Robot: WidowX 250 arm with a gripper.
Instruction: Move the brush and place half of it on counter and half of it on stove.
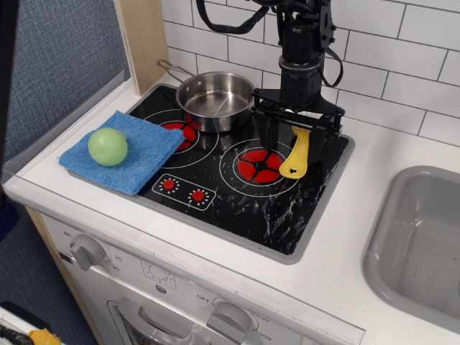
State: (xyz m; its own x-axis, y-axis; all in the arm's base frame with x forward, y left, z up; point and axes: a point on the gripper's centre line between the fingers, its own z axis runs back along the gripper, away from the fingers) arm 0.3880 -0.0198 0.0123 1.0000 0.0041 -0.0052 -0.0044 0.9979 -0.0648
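Observation:
My gripper grabs the yellow brush by its handle [300,152] next, to set it half on counter and half on stove.
The yellow brush [296,157] lies on the black stove [251,208], at the right rear by the right red burner. Its handle points toward the front and its bristle head is hidden behind my gripper. My gripper [291,141] is low over the brush's head end. Its jaws are open, with one finger [263,135] to the left of the brush and the other [319,140] to the right. Neither finger clearly touches the brush. The white counter [345,237] runs along the stove's right rim, close to the brush.
A steel pan [214,97] sits on the rear left burner, just left of my gripper. A blue cloth [140,162] with a green ball [108,146] on it covers the stove's left edge. A grey sink [424,237] is at the right. The tiled wall is behind.

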